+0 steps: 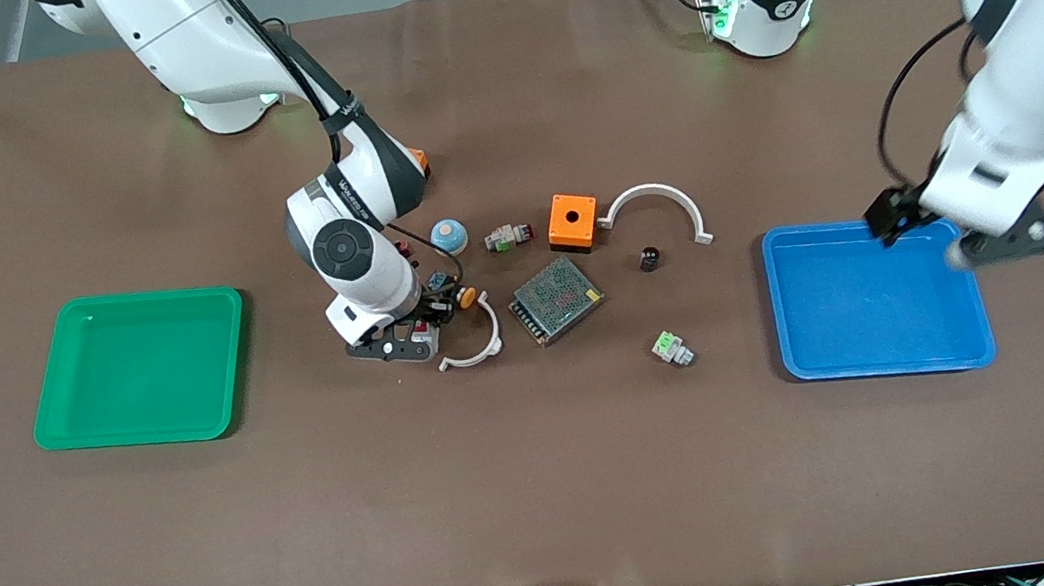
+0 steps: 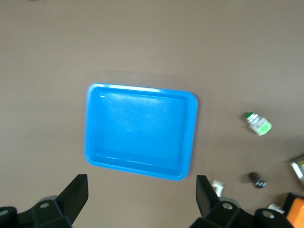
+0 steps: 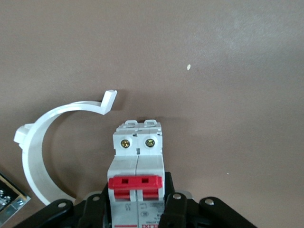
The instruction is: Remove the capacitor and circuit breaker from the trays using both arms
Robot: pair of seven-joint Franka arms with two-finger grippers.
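Note:
I need to open my right gripper now, because the breaker [image 3: 137, 167] sits low on the tabletop beside the white arc in the right wrist view and would stay there.
The breaker [image 3: 137, 167], a white block with a red lever bar, sits between my right gripper's [image 3: 137, 209] fingers, which are shut on its sides. In the front view this gripper [image 1: 407, 336] is low at the table, between the green tray and the mesh box, and hides most of the breaker [image 1: 422, 326]. The capacitor [image 1: 650, 258], a tiny black cylinder, stands on the mat between the orange box and the blue tray. It also shows in the left wrist view [image 2: 257, 179]. My left gripper [image 1: 1039, 233] hovers open and empty over the blue tray's edge [image 2: 141, 197].
Green tray [image 1: 130, 300] at the right arm's end, blue tray [image 1: 867, 308] at the left arm's end. Between them: orange box [image 1: 572, 221], mesh-covered box [image 1: 555, 300], two white arcs [image 1: 657, 205] [image 1: 478, 344], white-and-green connector [image 1: 672, 348], small switch [image 1: 508, 235], orange-capped push-button [image 1: 462, 295], blue-white dome [image 1: 448, 236].

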